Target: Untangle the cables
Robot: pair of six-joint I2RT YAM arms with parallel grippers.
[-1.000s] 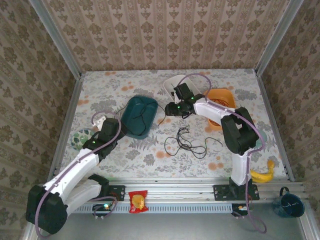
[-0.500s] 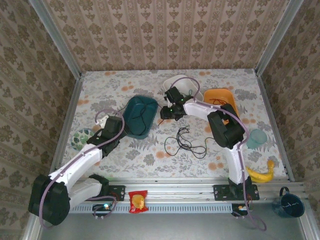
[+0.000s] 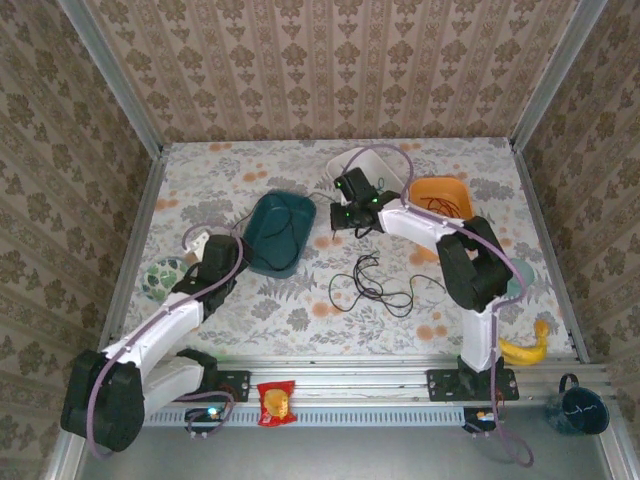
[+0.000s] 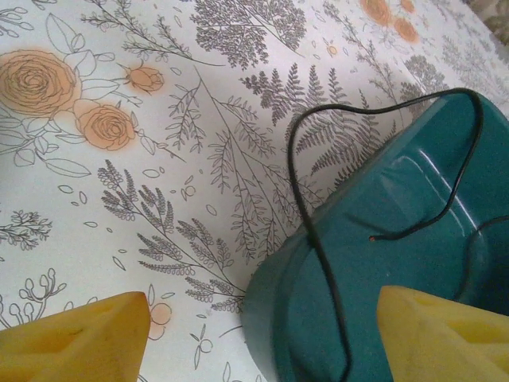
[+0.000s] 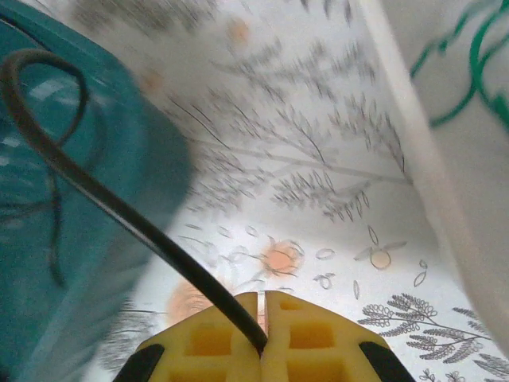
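The left gripper should next grab the black cable where it loops over the teal tray's rim, to lay the overhang inside.
A black cable [image 5: 119, 207] runs from the teal tray [image 5: 48, 263] down into my right gripper [image 5: 262, 301], whose yellow fingers are shut on it. From above, that gripper [image 3: 338, 222] sits just right of the teal tray [image 3: 262, 250]. My left gripper [image 4: 266, 330] hovers open over the tray's near rim [image 4: 318, 270], where a black cable [image 4: 306, 199] loops over the edge. A second black cable [image 3: 372, 285] lies as a loose squiggle mid-table. A green cable [image 5: 469, 48] rests in the white bowl [image 5: 445, 159].
The white bowl [image 3: 385, 160] and an orange bowl [image 3: 440, 190] stand at the back right. A banana [image 3: 525, 350] lies at the front right, a snack packet [image 3: 275, 402] on the front rail, a patterned round dish [image 3: 160, 275] at the left.
My right gripper has closed on the black cable beside the teal tray after shifting a little along its edge. The left gripper stays open by the tray's left rim.
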